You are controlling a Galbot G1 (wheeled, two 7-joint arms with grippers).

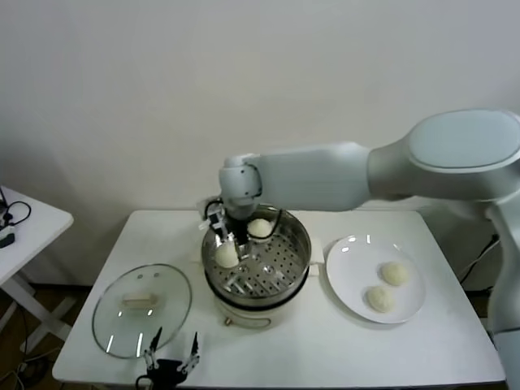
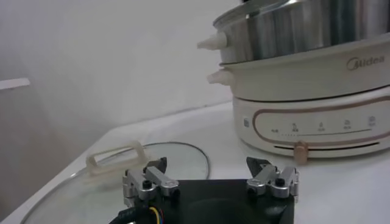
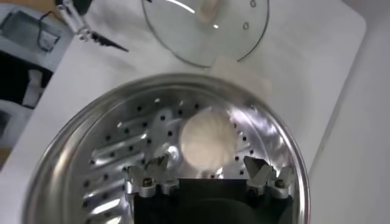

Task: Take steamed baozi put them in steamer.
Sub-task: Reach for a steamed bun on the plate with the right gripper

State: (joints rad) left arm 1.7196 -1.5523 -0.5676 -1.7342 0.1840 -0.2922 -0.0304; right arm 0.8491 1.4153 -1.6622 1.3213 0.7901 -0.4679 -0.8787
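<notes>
I need to fill the steamer (image 1: 258, 272), so next my right gripper needs to grab another baozi from the plate (image 1: 349, 280) by its rounded sides.
The steel steamer (image 1: 258, 272) on its cream base stands mid-table. Two baozi lie on its perforated tray, one at the left (image 1: 227, 255) and one at the back (image 1: 259, 228). My right gripper (image 1: 225, 238) reaches into the pot and is open just above the left baozi. In the right wrist view this baozi (image 3: 207, 139) rests on the tray (image 3: 122, 158) between and just ahead of the spread fingers of the right gripper (image 3: 207, 165). Two more baozi (image 1: 394, 273) (image 1: 379, 298) lie on the white plate (image 1: 349, 280). My left gripper (image 1: 171, 357) is parked open at the table's front edge.
The glass lid (image 1: 142, 307) with a cream handle lies left of the steamer, just behind the left gripper; it also shows in the left wrist view (image 2: 116, 176), with the steamer base (image 2: 311, 115) beyond. A small white side table (image 1: 24, 227) stands far left.
</notes>
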